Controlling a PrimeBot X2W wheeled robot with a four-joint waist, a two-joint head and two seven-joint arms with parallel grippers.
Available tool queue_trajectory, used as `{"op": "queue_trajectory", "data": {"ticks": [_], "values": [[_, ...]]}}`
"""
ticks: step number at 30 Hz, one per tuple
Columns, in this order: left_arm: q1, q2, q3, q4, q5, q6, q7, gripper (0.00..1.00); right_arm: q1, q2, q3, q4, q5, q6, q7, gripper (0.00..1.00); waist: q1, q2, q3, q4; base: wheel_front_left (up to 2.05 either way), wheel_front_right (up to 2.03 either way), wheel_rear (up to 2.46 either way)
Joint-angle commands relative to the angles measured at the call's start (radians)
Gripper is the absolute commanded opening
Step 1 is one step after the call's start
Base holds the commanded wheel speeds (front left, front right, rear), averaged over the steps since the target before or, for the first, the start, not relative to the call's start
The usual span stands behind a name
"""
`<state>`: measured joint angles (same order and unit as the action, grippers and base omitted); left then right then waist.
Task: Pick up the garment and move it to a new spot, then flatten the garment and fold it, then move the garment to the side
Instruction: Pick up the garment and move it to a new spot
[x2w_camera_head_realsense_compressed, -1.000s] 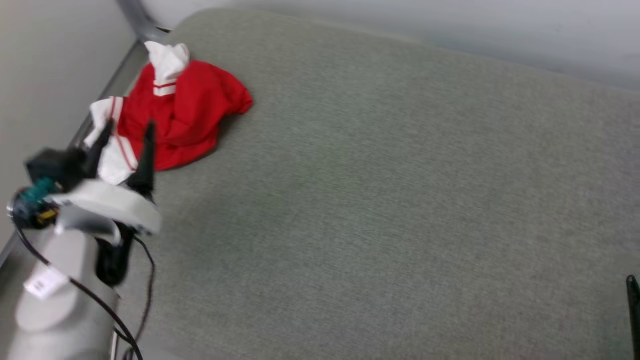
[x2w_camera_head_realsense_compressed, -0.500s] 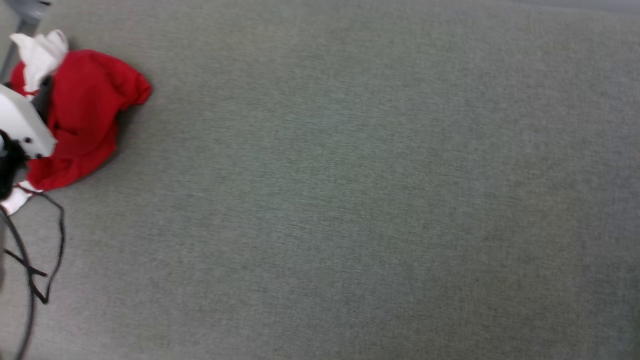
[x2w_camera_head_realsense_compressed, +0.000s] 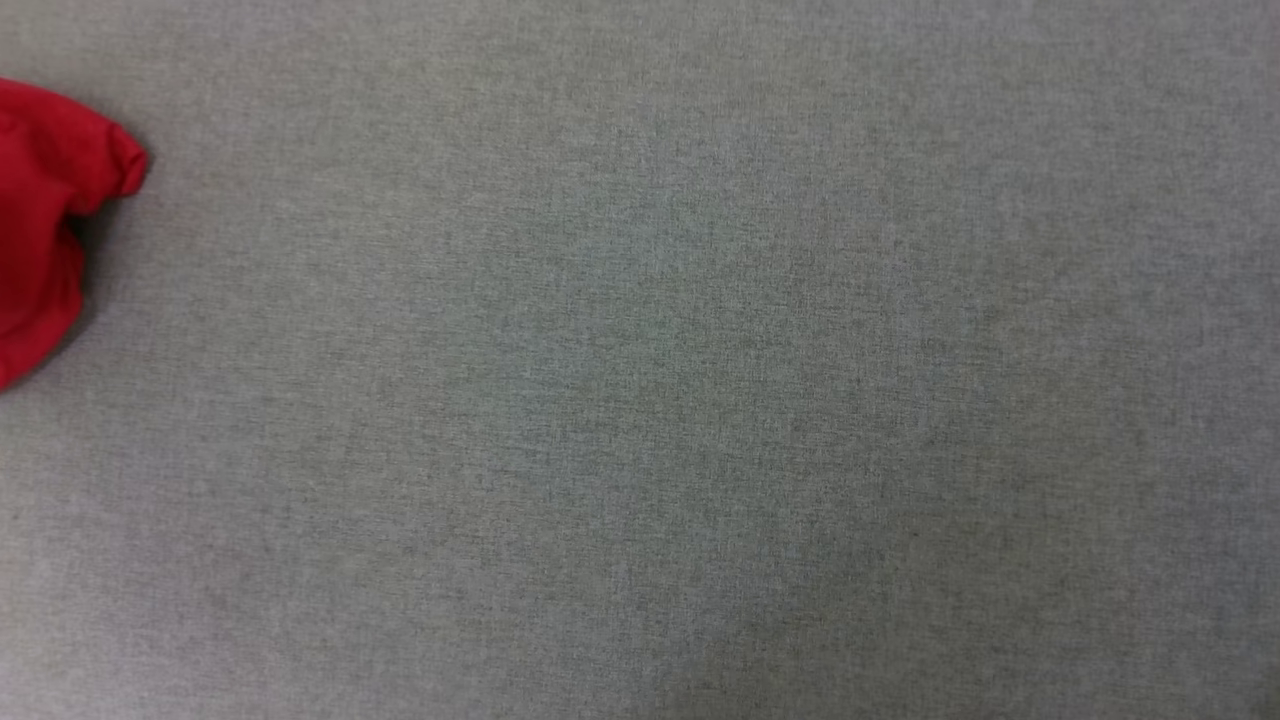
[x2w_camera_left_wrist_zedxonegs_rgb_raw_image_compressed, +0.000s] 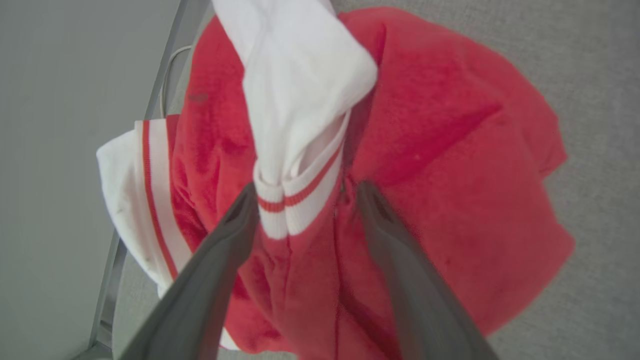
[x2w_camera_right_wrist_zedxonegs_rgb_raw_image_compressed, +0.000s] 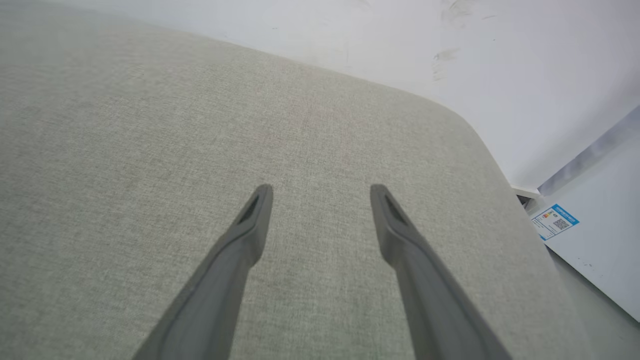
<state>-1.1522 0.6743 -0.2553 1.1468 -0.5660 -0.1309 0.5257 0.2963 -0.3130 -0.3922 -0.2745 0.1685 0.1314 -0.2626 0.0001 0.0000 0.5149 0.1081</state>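
Observation:
I will next pinch the garment (x2w_camera_left_wrist_zedxonegs_rgb_raw_image_compressed: 440, 165) with my left gripper by its striped sleeve cuff. The cuff bunches up in a fold, while the garment's red body (x2w_camera_left_wrist_zedxonegs_rgb_raw_image_compressed: 456, 198) lies loose around it.
The garment (x2w_camera_left_wrist_zedxonegs_rgb_raw_image_compressed: 440, 165), red with white striped sleeves, lies crumpled near the left edge of the grey cushion. A red corner of the garment (x2w_camera_head_realsense_compressed: 45, 210) shows at the left edge of the head view. In the left wrist view my left gripper (x2w_camera_left_wrist_zedxonegs_rgb_raw_image_compressed: 306, 192) is open right over it, one finger on each side of a white sleeve cuff with red stripes (x2w_camera_left_wrist_zedxonegs_rgb_raw_image_compressed: 295, 200). Whether the tips touch the cloth I cannot tell. In the right wrist view my right gripper (x2w_camera_right_wrist_zedxonegs_rgb_raw_image_compressed: 321, 192) is open above bare grey fabric, with nothing between its fingers.
The grey fabric surface (x2w_camera_head_realsense_compressed: 700, 400) spreads across the head view. Its rounded far corner (x2w_camera_right_wrist_zedxonegs_rgb_raw_image_compressed: 465, 125) meets a white wall, with a white panel bearing a blue label (x2w_camera_right_wrist_zedxonegs_rgb_raw_image_compressed: 555, 220) beyond it. A metal rail (x2w_camera_left_wrist_zedxonegs_rgb_raw_image_compressed: 165, 80) runs along the cushion's edge by the garment.
The head camera has swung right, so the garment slid to the frame's left edge and the left arm left the view. The left gripper has come down over the garment.

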Motion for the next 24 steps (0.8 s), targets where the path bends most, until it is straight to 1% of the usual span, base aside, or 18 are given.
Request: {"op": "queue_trajectory", "data": {"ticks": [1,2,3,4,5,6,9,12,15,19,23,24], "values": [[-0.016,0.001,-0.014,0.014,0.012,0.002,0.022,0.93,0.005,0.004,-0.007,-0.010,0.006,-0.001,-0.003,1.00,-0.0001,0.0000,0.016,-0.003,0.00,0.00,0.00],[-0.024,0.000,-0.023,0.029,0.014,0.002,0.048,0.81,0.005,0.004,-0.011,-0.015,0.007,-0.001,-0.003,1.00,-0.0001,0.0000,0.023,-0.003,0.00,0.00,0.00],[-0.034,-0.003,-0.024,0.040,0.008,0.002,0.069,0.49,0.005,0.006,-0.015,-0.022,0.007,-0.001,-0.003,1.00,-0.0001,0.0000,0.031,-0.002,0.00,0.00,0.00],[-0.042,-0.010,-0.024,0.046,0.005,0.002,0.081,0.33,0.003,0.007,-0.018,-0.027,0.008,-0.001,-0.003,1.00,-0.0001,0.0000,0.038,-0.002,0.00,0.00,0.00],[-0.046,-0.022,-0.020,0.052,-0.008,0.002,0.092,0.26,-0.001,0.009,-0.022,-0.033,0.008,-0.001,-0.003,1.00,-0.0001,0.0000,0.044,-0.001,0.00,0.00,0.00],[-0.042,-0.038,-0.021,0.052,-0.018,0.001,0.104,0.00,-0.003,0.010,-0.021,-0.038,0.005,-0.001,-0.003,1.00,-0.0001,0.0000,0.049,-0.001,0.00,0.00,0.00],[-0.019,-0.049,-0.037,0.051,-0.038,0.001,0.126,0.00,-0.007,0.015,-0.017,-0.050,-0.002,-0.001,-0.004,1.00,-0.0001,0.0000,0.060,-0.002,0.00,0.00,0.00],[0.006,-0.060,-0.051,0.029,-0.059,0.001,0.110,0.00,-0.009,0.021,-0.016,-0.062,-0.002,-0.001,-0.003,1.00,-0.0001,0.0000,0.071,-0.004,0.00,0.00,0.00],[0.029,-0.061,-0.072,-0.013,-0.080,-0.001,0.070,0.00,-0.006,0.026,-0.018,-0.064,-0.003,-0.001,-0.004,1.00,-0.0001,0.0000,0.076,-0.002,0.00,0.00,0.00],[0.044,-0.040,-0.095,-0.051,-0.111,-0.002,0.022,0.00,-0.015,0.030,-0.013,-0.057,-0.007,-0.001,-0.004,1.00,-0.0001,0.0000,0.063,0.001,0.00,0.00,0.00],[0.051,-0.008,-0.150,-0.093,-0.119,-0.001,-0.022,0.00,-0.041,0.036,0.011,-0.047,-0.001,-0.001,-0.004,1.00,-0.0001,0.0000,0.036,0.003,0.00,0.00,0.00],[0.048,0.017,-0.181,-0.122,-0.139,0.001,-0.044,0.00,-0.056,0.041,0.033,-0.030,0.007,-0.001,-0.004,1.00,-0.0001,0.0000,0.007,0.004,0.00,0.00,0.00]]}}
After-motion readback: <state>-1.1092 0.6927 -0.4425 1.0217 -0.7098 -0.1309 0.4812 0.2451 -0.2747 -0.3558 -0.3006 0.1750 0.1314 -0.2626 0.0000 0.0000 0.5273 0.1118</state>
